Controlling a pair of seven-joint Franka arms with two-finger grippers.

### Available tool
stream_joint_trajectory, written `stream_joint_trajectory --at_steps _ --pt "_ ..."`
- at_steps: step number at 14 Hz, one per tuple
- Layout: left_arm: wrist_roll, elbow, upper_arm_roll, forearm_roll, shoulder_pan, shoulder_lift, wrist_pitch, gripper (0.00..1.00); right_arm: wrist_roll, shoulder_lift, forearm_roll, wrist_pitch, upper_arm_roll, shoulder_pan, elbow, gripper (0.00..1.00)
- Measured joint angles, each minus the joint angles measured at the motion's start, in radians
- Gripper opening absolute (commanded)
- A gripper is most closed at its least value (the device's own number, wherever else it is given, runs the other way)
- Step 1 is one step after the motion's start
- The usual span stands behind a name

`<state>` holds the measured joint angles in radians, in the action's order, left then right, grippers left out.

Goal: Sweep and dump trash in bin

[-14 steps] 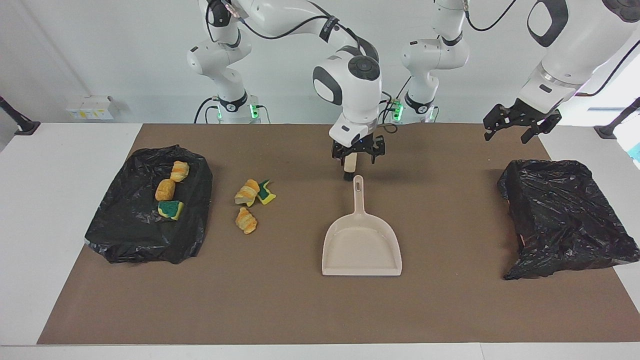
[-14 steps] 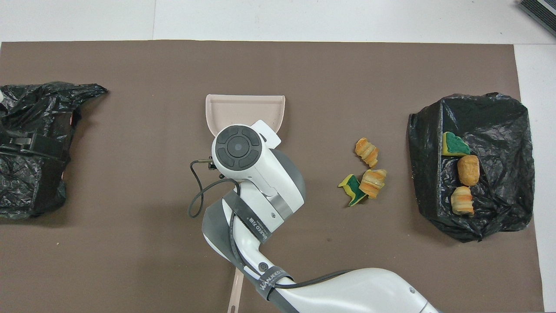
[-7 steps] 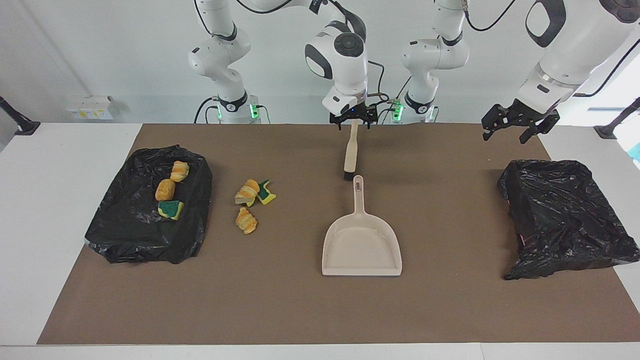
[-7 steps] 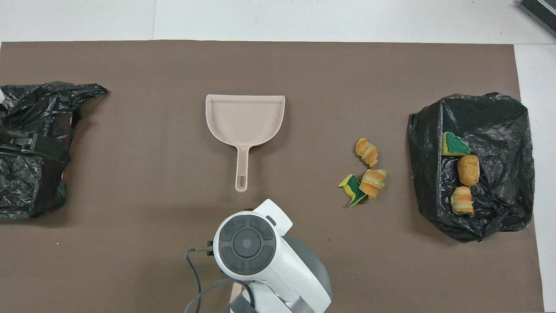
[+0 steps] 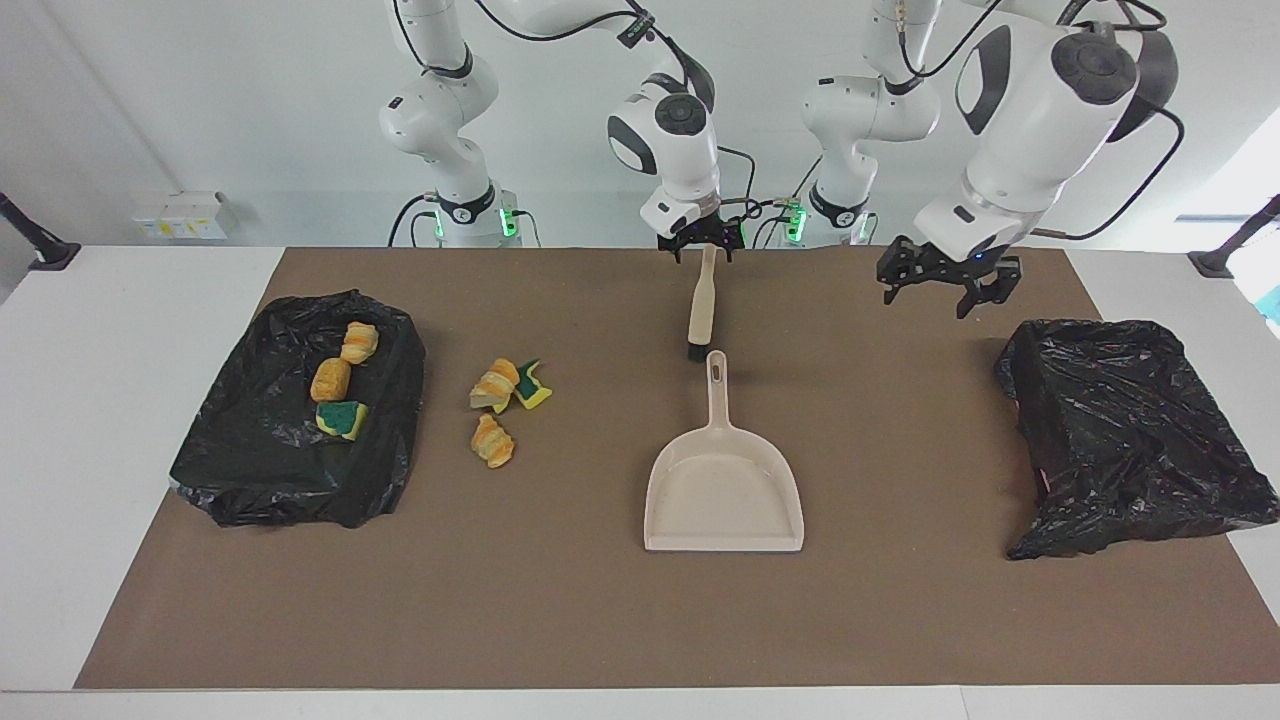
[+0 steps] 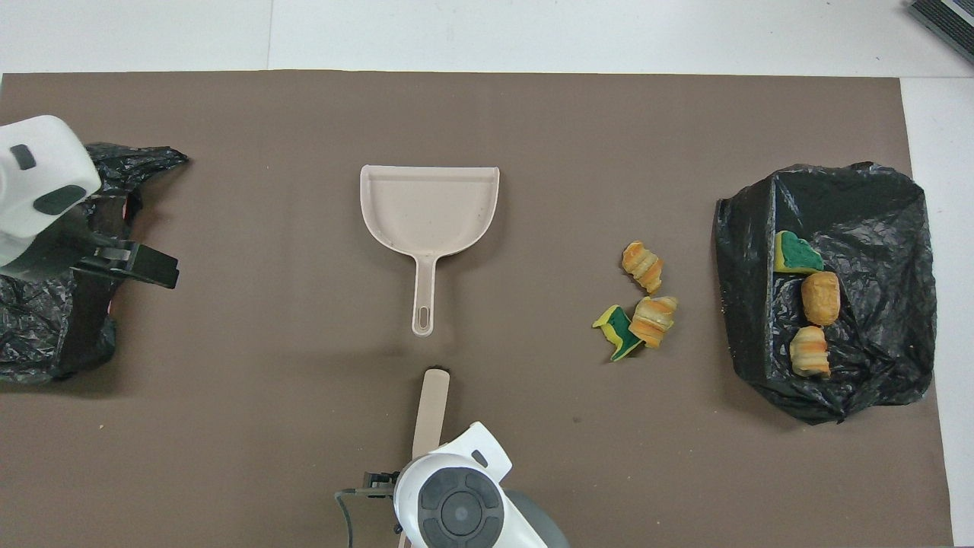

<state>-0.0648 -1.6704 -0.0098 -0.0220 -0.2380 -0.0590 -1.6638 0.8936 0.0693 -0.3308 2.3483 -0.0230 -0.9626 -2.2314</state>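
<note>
The brush's wide head [image 6: 431, 411] should stay free to sweep the trash, so my right gripper will next grab the brush by its handle [image 6: 403, 540].
Three pieces of trash lie on the brown mat: two bread-like chunks [image 5: 493, 385] [image 5: 492, 441] and a yellow-green sponge scrap [image 5: 533, 384]. Three more, among them a sponge piece [image 5: 342, 419], rest in the black-bagged bin [image 5: 260, 470] at the right arm's end. A beige dustpan [image 5: 722, 490] lies mid-table, handle toward the robots. A beige brush [image 5: 700, 305] lies flat between it and the robots. My right gripper [image 5: 703, 246] stands open over the brush's handle end. My left gripper [image 5: 945, 292] hangs open in the air beside the other black bag [image 5: 1130, 440].
The black bag [image 6: 46, 342] at the left arm's end is crumpled and holds nothing I can see. In the overhead view the right wrist [image 6: 456, 510] covers the brush's handle end. White tabletop surrounds the mat [image 5: 560, 620].
My right gripper drew back along the brush from beside the dustpan's handle to the brush's handle end; the brush stayed put. My left arm swung inward from the table's end.
</note>
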Motion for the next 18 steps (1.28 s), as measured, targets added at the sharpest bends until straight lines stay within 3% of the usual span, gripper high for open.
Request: stream_joint_trajectory --at_steps 3,4,6,7,9,13,17,18 --pt "0.088 -0.035 -0.001 0.000 -0.088 -0.051 -0.097 1.00 0.003 0.000 0.000 0.021 0.000 -0.022 -0.027 0.98" --pt "0.125 -0.043 -0.002 0.000 -0.112 -0.067 -0.123 1.00 0.003 0.000 0.000 0.023 0.000 -0.025 -0.029 0.81" --pt "0.197 -0.051 -0.002 0.000 -0.158 -0.105 -0.176 1.00 0.003 0.000 0.000 0.023 0.000 -0.026 -0.032 0.19" --pt "0.238 -0.054 -0.002 0.000 -0.182 -0.125 -0.204 1.00 0.003 0.001 0.000 0.023 0.000 -0.026 -0.033 0.07" --pt "0.330 -0.074 -0.003 0.000 -0.234 -0.159 -0.276 1.00 0.003 0.001 0.000 0.023 0.000 -0.026 -0.034 0.00" --pt "0.426 -0.117 -0.003 -0.010 -0.290 -0.216 -0.373 1.00 0.044 0.002 -0.001 0.015 0.000 -0.027 -0.030 0.00" --pt "0.477 -0.130 -0.002 -0.058 -0.303 -0.234 -0.384 1.00 0.045 0.000 0.010 -0.107 0.004 -0.027 0.004 0.00" --pt "0.500 -0.133 -0.003 -0.062 -0.311 -0.237 -0.386 0.92 0.045 -0.009 0.021 -0.152 0.007 -0.026 0.012 0.00"
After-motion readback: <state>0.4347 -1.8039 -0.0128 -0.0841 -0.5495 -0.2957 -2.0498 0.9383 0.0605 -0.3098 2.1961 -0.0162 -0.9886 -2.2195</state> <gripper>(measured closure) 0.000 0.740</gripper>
